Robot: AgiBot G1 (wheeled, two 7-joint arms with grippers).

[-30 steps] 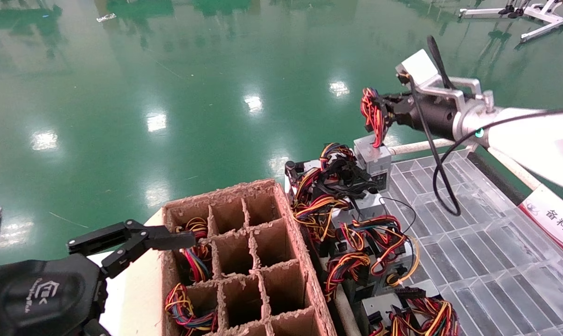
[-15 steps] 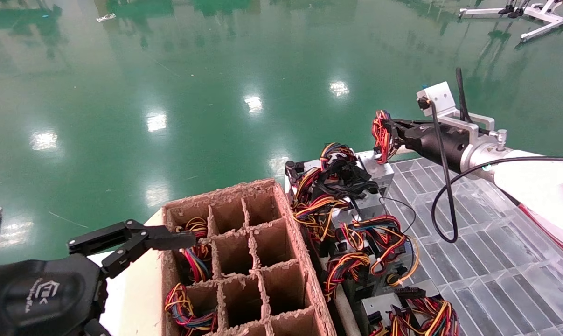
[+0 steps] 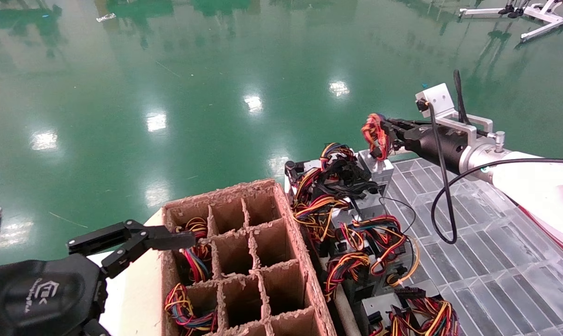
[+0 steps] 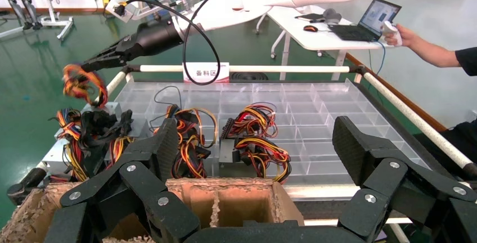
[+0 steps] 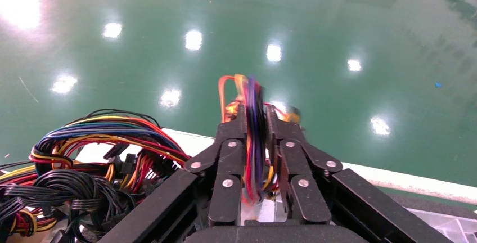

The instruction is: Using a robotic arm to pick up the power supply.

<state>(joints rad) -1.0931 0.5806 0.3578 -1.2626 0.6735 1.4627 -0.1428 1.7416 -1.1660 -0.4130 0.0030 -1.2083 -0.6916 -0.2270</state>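
My right gripper should open now. The silver box's lower end is touching the clear tray, so the power supply would stay there.
My right gripper [image 3: 387, 134] reaches over the far left corner of the clear tray [image 3: 472, 242], shut on the red, yellow and blue wire bundle [image 3: 373, 133] of the power supply [image 3: 379, 167]. The silver box sits low against the pile of other units. In the right wrist view the fingers [image 5: 230, 142] pinch the wires [image 5: 254, 125], with the silver box [image 5: 256, 212] showing under them. In the left wrist view the same bundle [image 4: 81, 82] hangs from the right gripper [image 4: 98, 62]. My left gripper [image 3: 136, 240] is parked open by the cardboard box's near left corner, nothing between its fingers [image 4: 163, 147].
A brown cardboard divider box [image 3: 281, 275] holds wires in some cells. Several other power supplies [image 3: 370, 242] with tangled cables line the tray's left side. A white rail [image 4: 270, 68] and a red-white sign [image 3: 552, 219] border the tray. A person [image 4: 433, 52] sits at a laptop beyond.
The right arm came down from a higher pose, lowering the silver box it had lifted back to the pile, then shifted slightly left. The left arm has not moved.
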